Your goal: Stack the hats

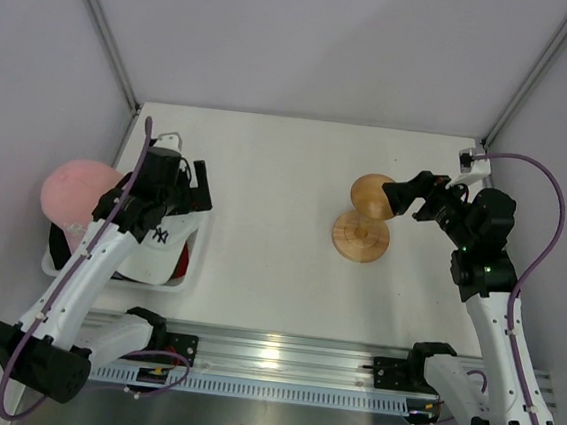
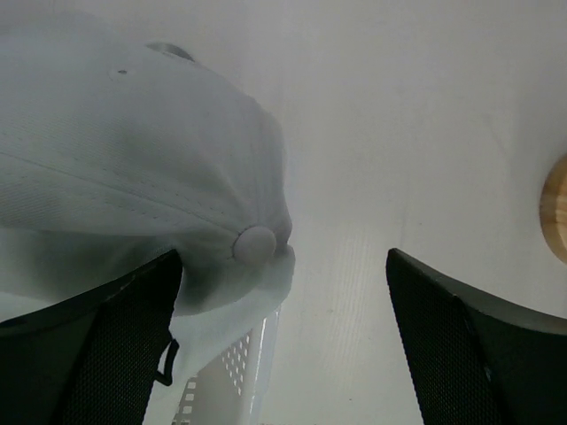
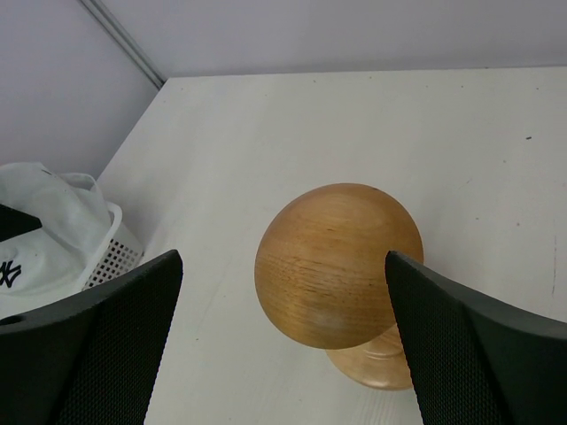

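The cap's opening has to stay free to fit over the wooden stand, so my left gripper will grab the white cap (image 2: pixel 115 159) by the top at its button (image 2: pixel 254 246).
A white cap with an NY logo (image 1: pixel 160 246) lies on top in the white mesh basket (image 1: pixel 197 254) at the left. A pink cap (image 1: pixel 80 188) sits at the basket's far left, with a bit of red cap (image 1: pixel 185 258) and black cap (image 1: pixel 60 241) showing. My left gripper (image 1: pixel 191 179) is open above the basket's far end. In the left wrist view the gripper (image 2: pixel 283 257) has the white cap (image 2: pixel 115 159) against its left finger (image 2: pixel 89 354). My right gripper (image 1: pixel 411 190) is open and empty beside the wooden stand.
The round wooden stand (image 1: pixel 363 225) stands right of centre. In the right wrist view its dome (image 3: pixel 337 261) sits between my open right gripper's (image 3: pixel 283 257) fingers. The white cap (image 3: pixel 44 230) and the basket (image 3: pixel 115 252) show at that view's left. Grey walls enclose the table.
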Controlling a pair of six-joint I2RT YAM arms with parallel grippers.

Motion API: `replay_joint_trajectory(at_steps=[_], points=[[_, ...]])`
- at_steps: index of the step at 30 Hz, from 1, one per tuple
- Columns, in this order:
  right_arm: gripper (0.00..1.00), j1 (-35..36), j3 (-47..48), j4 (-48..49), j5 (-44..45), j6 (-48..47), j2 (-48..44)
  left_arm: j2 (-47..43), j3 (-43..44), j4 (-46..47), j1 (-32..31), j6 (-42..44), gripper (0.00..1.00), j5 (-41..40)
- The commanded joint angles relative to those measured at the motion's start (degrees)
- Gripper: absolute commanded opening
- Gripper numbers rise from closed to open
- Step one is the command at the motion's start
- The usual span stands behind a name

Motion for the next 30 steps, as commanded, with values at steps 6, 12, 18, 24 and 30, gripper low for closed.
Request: replay_joint_trajectory(at_steps=[6, 12, 18, 24, 30], points=[[1.00, 0.3, -0.5, 0.6, 1.0, 0.1, -0.8, 3.7, 2.5, -0.3, -1.1, -2.1, 0.92, -12.7], [0.99, 0.3, -1.6, 1.0, 1.4, 0.9, -0.3, -0.8, -0.5, 5.4, -1.1, -1.0, 0.53, -10.4], [0.99, 0.3, -3.1, -1.2, 4.8, 3.4, -0.5, -1.8, 0.2, 5.5, -1.1, 0.4, 0.01, -5.8], [1.00, 0.2, -4.2, -4.7, 12.9, 8.7, -1.6, -7.4, 5.1, 3.7, -1.9, 3.2, 0.01, -2.4], [0.99, -0.2, -9.1, 1.2, 11.5, 18.6, -3.6, -10.8, 13.0, -0.3, -2.1, 5.4, 0.01, 10.4]])
